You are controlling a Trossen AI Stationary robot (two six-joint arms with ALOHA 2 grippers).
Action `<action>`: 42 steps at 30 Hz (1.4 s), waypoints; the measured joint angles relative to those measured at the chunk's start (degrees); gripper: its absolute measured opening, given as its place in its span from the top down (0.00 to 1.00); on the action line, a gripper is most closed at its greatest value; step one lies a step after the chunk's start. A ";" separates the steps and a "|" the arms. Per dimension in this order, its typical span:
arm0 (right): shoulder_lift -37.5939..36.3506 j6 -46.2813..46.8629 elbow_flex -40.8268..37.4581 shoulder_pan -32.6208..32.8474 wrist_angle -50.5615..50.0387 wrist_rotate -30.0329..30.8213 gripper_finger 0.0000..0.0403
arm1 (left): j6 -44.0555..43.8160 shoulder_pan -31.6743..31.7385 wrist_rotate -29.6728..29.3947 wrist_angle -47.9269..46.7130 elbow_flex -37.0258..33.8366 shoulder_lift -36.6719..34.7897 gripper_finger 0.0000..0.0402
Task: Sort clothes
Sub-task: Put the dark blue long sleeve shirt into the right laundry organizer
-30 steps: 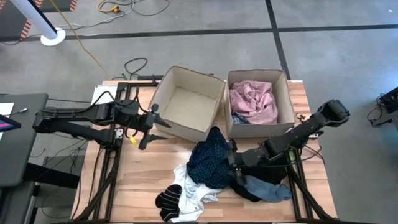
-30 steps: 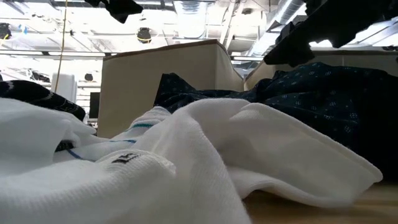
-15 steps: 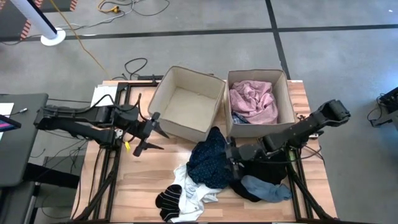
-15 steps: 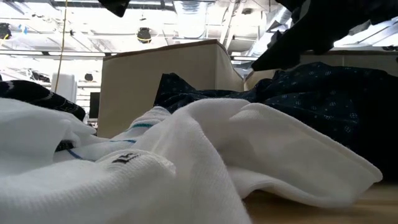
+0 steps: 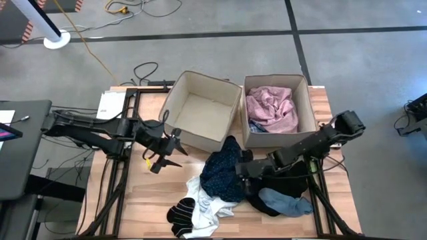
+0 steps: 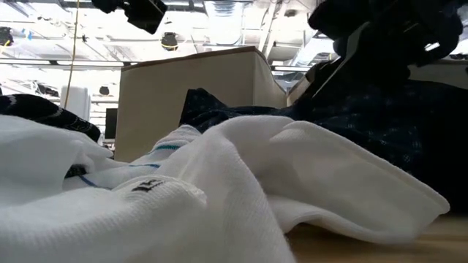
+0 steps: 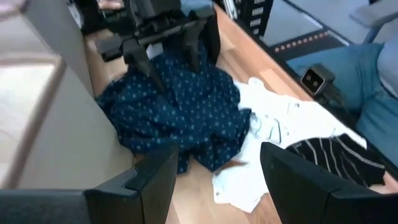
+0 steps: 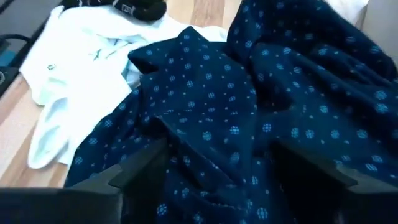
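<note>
The right gripper grabs the dark blue dotted garment [image 8: 249,106] by its raised fold [image 8: 214,158] next, to sort it out of the pile.
The clothes lie in a pile at the table's near middle. A dark blue dotted garment [image 5: 223,170] lies with its far edge against the bins. In front of it are a white piece [image 5: 208,205], striped socks [image 5: 179,215], a black piece [image 5: 267,195] and a light blue piece [image 5: 288,203]. A pink top [image 5: 272,110] fills the right bin [image 5: 308,100]. My right gripper [image 5: 239,171] is open, its fingers low over the dark blue garment [image 8: 249,106]. My left gripper [image 5: 175,157] is open in the air left of the pile, holding nothing. My right gripper stands open, slanting down from the table's right, one finger [image 7: 142,61] on either side of a hump at the dark blue garment's right edge [image 7: 168,78]. Whether the fingertips touch the cloth I cannot tell.
The left beige bin [image 5: 200,110] holds nothing that shows and stands just beyond my left gripper. Both bins stand side by side at the table's far edge. Bare wood [image 5: 150,193] lies left of the pile. The low view is filled by the white piece [image 6: 256,183].
My right gripper has gone down and toward the table's left, onto the dark blue garment. My left gripper has moved toward the table's right and near edge, lower, closer to the pile. The clothes have kept their places.
</note>
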 joint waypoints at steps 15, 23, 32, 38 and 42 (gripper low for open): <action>10.76 2.07 2.34 -1.44 -2.65 -0.17 0.17 | -0.49 -1.85 0.52 0.03 0.04 0.75 0.44; 12.56 5.69 2.36 -1.44 -1.53 0.47 0.34 | -0.65 -1.92 0.21 0.03 0.04 0.75 0.44; 12.62 5.81 2.26 -1.48 -0.37 0.63 0.76 | -0.63 -1.92 0.00 0.09 0.04 0.74 0.44; 12.66 5.12 2.13 -1.41 1.88 0.61 0.92 | -0.63 -1.92 -0.02 0.08 0.04 0.75 0.44; 12.40 3.77 2.52 -0.67 3.61 0.63 0.92 | -0.63 -1.92 -0.04 0.06 0.04 0.75 0.44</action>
